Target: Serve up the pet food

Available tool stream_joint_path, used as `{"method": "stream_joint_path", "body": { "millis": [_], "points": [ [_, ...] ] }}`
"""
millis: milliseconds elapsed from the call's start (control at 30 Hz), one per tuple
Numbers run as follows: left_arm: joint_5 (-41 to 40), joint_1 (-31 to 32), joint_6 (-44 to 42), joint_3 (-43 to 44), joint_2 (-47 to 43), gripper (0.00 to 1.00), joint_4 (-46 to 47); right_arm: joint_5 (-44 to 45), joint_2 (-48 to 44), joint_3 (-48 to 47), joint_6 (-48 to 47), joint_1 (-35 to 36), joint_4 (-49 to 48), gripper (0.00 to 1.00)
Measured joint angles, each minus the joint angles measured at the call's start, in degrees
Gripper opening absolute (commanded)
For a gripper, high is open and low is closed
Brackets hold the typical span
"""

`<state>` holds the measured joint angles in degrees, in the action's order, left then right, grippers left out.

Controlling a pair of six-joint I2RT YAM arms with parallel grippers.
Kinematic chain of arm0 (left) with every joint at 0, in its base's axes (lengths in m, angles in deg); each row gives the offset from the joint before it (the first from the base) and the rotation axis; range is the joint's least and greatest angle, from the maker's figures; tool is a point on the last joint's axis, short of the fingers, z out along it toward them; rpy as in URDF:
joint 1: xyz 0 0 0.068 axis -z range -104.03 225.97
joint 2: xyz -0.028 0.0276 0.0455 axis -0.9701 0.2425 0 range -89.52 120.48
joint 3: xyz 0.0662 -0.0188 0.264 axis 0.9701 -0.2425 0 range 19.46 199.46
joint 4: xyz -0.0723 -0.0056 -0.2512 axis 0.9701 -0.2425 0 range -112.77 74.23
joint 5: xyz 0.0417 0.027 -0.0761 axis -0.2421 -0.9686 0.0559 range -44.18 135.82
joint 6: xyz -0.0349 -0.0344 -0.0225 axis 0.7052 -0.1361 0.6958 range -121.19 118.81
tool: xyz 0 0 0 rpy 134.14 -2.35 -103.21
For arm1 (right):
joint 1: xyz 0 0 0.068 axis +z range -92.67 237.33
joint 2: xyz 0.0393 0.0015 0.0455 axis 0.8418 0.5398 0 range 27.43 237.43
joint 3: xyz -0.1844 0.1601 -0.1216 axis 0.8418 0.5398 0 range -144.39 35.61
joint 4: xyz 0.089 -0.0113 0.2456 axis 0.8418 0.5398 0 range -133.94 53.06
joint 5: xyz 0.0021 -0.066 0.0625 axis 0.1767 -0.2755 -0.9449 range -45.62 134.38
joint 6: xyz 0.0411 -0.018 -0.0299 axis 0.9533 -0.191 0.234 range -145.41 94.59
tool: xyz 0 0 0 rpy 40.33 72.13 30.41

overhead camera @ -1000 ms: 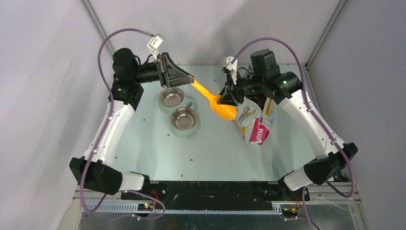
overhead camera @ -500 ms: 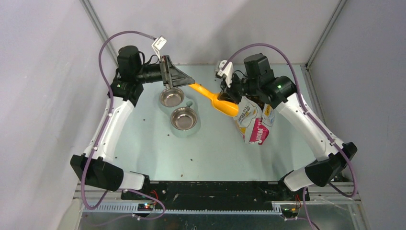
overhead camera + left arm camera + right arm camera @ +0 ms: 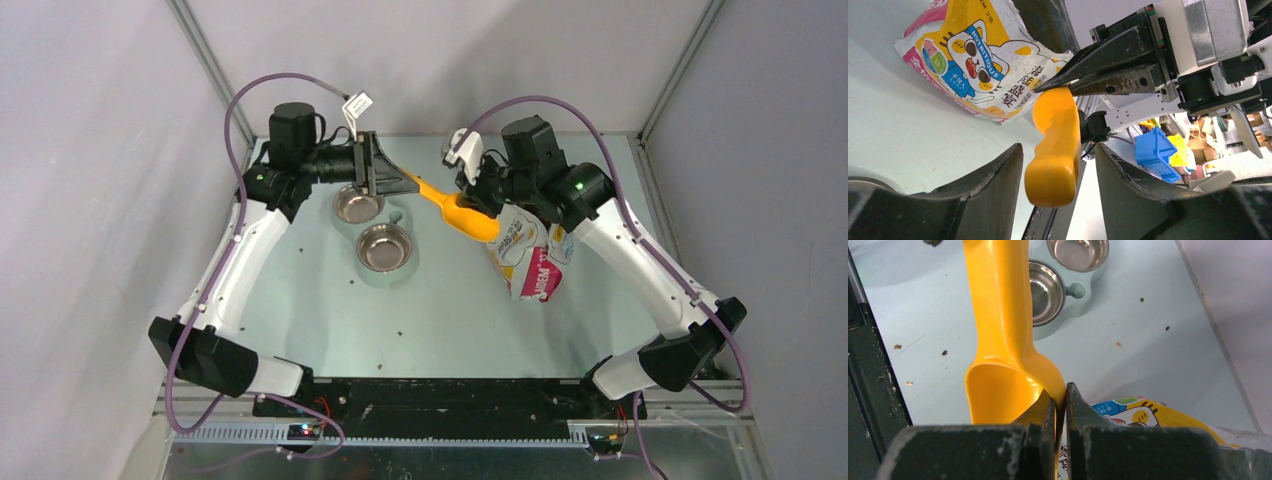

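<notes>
The orange scoop's bowl should stay free to scoop pet food from the bag (image 3: 530, 262), so my left gripper needs to grip the orange scoop by its handle end (image 3: 422, 187) next.
The orange scoop (image 3: 452, 210) hangs above the table, empty. My right gripper (image 3: 480, 207) is shut on the rim of its bowl (image 3: 998, 390), with the jaws pinching the thin wall (image 3: 1060, 396). My left gripper (image 3: 406, 184) is open. Its fingers (image 3: 998, 170) stand on both sides of the scoop's handle end (image 3: 1053, 165) without touching it. The printed foil bag (image 3: 530, 262) stands under my right gripper and also shows in the left wrist view (image 3: 973, 65). No heap of pet food shows. Only stray pellets (image 3: 944, 352) lie on the table.
A double pet feeder with two steel bowls (image 3: 358, 204) (image 3: 384, 247) sits left of centre, below the scoop's handle; both look empty (image 3: 1045, 292). Loose pellets (image 3: 402, 333) dot the table. Grey walls enclose the table on three sides.
My left gripper has moved right, and its open jaws now straddle the scoop's handle end. My right gripper, still holding the scoop, has shifted slightly left and to the front.
</notes>
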<state>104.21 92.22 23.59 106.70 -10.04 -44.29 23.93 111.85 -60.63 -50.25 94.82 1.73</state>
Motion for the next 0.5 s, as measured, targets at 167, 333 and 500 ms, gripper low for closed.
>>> {"method": "stream_joint_path", "body": {
  "millis": [167, 333, 500],
  "points": [
    [-1.4, 1.09, -0.83, 0.0, 0.02, 0.59, -0.83, 0.98, 0.0, 0.0, 0.11, 0.92, -0.2, 0.0],
    [-2.73, 1.36, -0.87, 0.0, 0.24, 0.57, -0.81, 2.01, 0.13, 0.0, 0.46, 2.29, -0.5, 0.0],
    [-2.73, 2.12, -1.09, 0.0, 1.09, 0.54, -0.83, 3.54, 0.85, 0.0, 0.94, 3.06, -0.85, 0.0]
  ]
}}
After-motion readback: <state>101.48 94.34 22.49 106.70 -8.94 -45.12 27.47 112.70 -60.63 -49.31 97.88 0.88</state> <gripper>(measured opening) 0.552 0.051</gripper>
